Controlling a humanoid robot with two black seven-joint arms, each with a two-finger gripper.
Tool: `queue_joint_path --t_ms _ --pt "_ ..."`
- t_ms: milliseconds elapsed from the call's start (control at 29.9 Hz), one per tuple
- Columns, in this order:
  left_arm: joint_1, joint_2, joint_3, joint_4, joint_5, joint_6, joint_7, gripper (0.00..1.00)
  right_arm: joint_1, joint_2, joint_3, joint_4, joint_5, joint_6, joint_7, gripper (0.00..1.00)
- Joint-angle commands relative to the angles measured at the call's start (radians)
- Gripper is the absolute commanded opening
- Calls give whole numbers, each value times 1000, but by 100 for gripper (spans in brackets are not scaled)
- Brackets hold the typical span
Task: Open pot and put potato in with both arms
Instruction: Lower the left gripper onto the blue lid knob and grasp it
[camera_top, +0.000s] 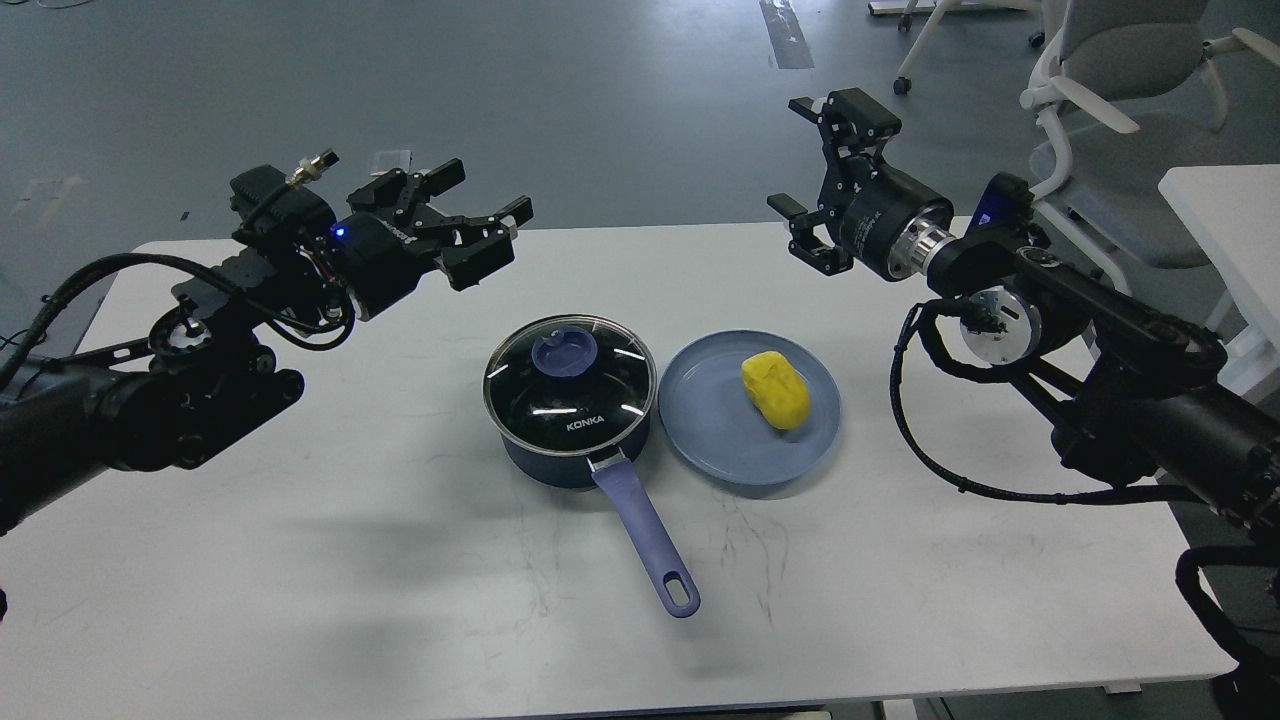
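The glass lid spreads wide across the whole pot, so the left gripper needs to grab the lid by its narrow blue knob (564, 352) next.
A dark blue pot (570, 440) stands at the table's middle with its glass lid (568, 385) on, a blue knob (565, 352) on top and a long blue handle (645, 535) pointing toward me. A yellow potato (775, 390) lies on a blue plate (720, 440) right of the pot. My left gripper (478, 225) is open and empty, above and to the left of the lid. My right gripper (818, 160) is open and empty, above the table's far edge beyond the plate.
The white table (400, 560) holds only the pot and the plate. White office chairs (1120, 90) and another white table (1225, 215) stand at the back right, behind my right arm. Grey floor lies beyond the table's far edge.
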Motion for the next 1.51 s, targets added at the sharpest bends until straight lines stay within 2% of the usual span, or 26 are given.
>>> queue_joint_path --t_ms 0,201,368,535,870,1472 --pt "11 -58 11 5 11 11 0 98 -5 -6 5 -2 1 -2 0 100" --pt "15 -147 157 86 132 104 0 98 -7 -23 14 -25 3 0 -6 100" --pt "32 -164 159 88 133 104 0 98 -8 -27 14 -89 9 -2 -6 100" --pt "41 -146 160 83 138 104 0 98 -8 -40 14 -91 12 -2 -6 100" --pt "113 -28 160 -18 143 104 0 98 -4 -40 8 -92 9 -2 -7 100" --pt "132 -41 157 -22 213 104 0 98 -13 -50 4 -94 9 -2 -6 100"
